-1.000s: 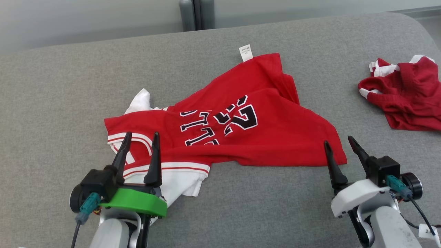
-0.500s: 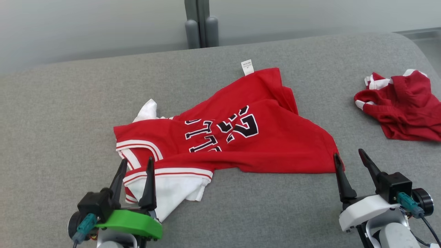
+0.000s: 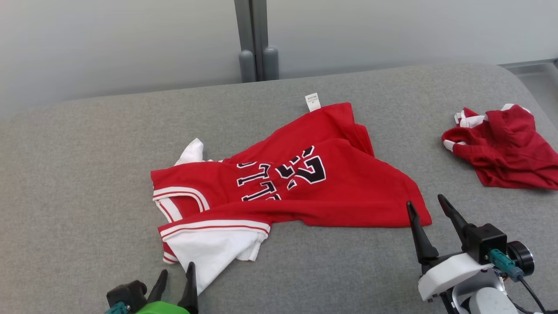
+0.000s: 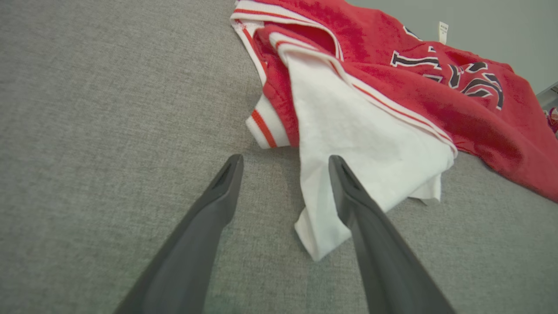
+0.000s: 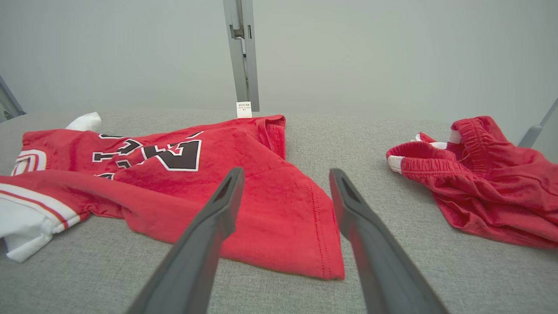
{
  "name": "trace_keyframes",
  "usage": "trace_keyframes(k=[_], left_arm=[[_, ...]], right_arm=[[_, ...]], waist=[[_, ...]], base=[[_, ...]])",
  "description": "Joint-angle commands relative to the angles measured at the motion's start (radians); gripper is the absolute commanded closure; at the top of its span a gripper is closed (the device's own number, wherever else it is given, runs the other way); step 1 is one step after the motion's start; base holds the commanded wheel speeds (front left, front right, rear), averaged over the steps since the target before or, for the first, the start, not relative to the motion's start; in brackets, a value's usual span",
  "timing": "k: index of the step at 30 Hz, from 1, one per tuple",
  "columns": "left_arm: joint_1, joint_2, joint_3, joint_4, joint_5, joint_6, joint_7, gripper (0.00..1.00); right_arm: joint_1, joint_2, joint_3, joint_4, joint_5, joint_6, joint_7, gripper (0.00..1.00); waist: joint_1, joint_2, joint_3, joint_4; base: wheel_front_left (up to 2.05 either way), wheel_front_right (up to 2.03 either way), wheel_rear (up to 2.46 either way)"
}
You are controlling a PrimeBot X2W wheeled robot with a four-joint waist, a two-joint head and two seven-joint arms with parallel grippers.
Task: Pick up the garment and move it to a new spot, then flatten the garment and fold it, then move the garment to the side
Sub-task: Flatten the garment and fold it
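The jersey's body (image 3: 361,180) lies slack across the cushion, so my right gripper will next grab its bottom hem corner (image 3: 424,219), where the hem's edge is free, to spread the jersey flat.
A red jersey (image 3: 305,187) with black and white lettering and white trim lies crumpled on the grey cushion (image 3: 87,174), its white sleeve (image 3: 213,253) toward me. My left gripper (image 3: 176,274) stands open at the bottom edge of the head view, just short of that sleeve's tip; the left wrist view has the sleeve (image 4: 370,144) past my open gripper (image 4: 283,159). My right gripper (image 3: 425,203) is open, empty, close to the jersey's near right hem corner. That hem (image 5: 305,244) lies just beyond the right gripper (image 5: 285,172) in its wrist view.
A second red garment (image 3: 501,148) with white trim lies bunched at the cushion's right end, also seen as red shorts (image 5: 479,183). A grey post (image 3: 255,39) rises behind the cushion against a pale wall. The jersey's white tag (image 3: 312,102) sticks out at its far edge.
The head camera has tilted up, sliding the whole scene down the picture. My left gripper has drawn back off the jersey's trim to the sleeve tip. The jersey lies as before.
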Motion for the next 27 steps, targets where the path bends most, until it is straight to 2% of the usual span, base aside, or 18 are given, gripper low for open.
trace_keyframes(k=[1,5,9,10,12,13,21,25,26,27], left_arm=[[-0.027,0.003,-0.001,0.009,-0.031,-0.006,0.006,0.00],[-0.066,0.003,-0.024,0.026,-0.153,-0.008,0.023,0.00],[-0.116,0.017,-0.044,0.051,-0.214,-0.008,0.028,0.00],[-0.130,0.023,-0.049,0.059,-0.223,-0.008,0.026,0.26],[-0.166,0.030,-0.054,0.075,-0.239,-0.008,0.019,0.89],[-0.189,0.040,-0.060,0.083,-0.242,-0.008,0.011,1.00],[-0.377,0.121,-0.120,0.185,-0.187,-0.007,-0.043,1.00],[-0.434,0.135,-0.162,0.245,-0.176,-0.007,-0.054,1.00],[-0.440,0.136,-0.169,0.254,-0.179,-0.008,-0.055,0.90],[-0.444,0.135,-0.175,0.263,-0.188,-0.008,-0.059,0.56]], right_arm=[[0.009,-0.003,0.000,-0.004,-0.008,-0.001,-0.004,0.00],[-0.004,-0.003,0.000,-0.009,-0.014,-0.001,-0.004,0.00],[-0.018,-0.003,0.002,-0.011,-0.019,-0.001,-0.004,0.00],[-0.022,-0.003,0.002,-0.012,-0.019,-0.001,-0.004,0.00],[-0.029,-0.003,0.003,-0.015,-0.020,-0.001,-0.003,0.00],[-0.032,-0.003,0.003,-0.018,-0.021,-0.001,-0.003,0.00],[-0.076,-0.003,-0.001,-0.024,-0.025,-0.001,-0.003,0.00],[-0.094,-0.003,0.002,-0.018,-0.021,-0.001,-0.004,0.00],[-0.096,-0.003,0.001,-0.015,-0.020,-0.001,-0.004,0.00],[-0.098,-0.003,0.001,-0.014,-0.018,-0.001,-0.004,0.00]], waist=[[0.0000,-0.0001,0.004,-0.005],[0.0000,-0.0001,0.017,-0.018],[0.0000,-0.0001,0.036,-0.030],[0.0000,-0.0001,0.041,-0.033],[0.0000,-0.0001,0.055,-0.040],[0.0000,-0.0001,0.064,-0.043],[0.0000,-0.0001,0.127,-0.063],[0.0000,-0.0001,0.141,-0.070],[0.0000,-0.0001,0.142,-0.071],[0.0000,-0.0001,0.143,-0.071]], base=[[0.00,0.00,0.00],[0.00,0.00,0.00],[0.00,0.00,0.00],[0.00,0.00,0.00],[0.00,0.00,0.00],[0.00,0.00,0.00],[0.00,0.00,0.00],[0.00,0.00,0.00],[0.00,0.00,0.00],[0.00,0.00,0.00]])
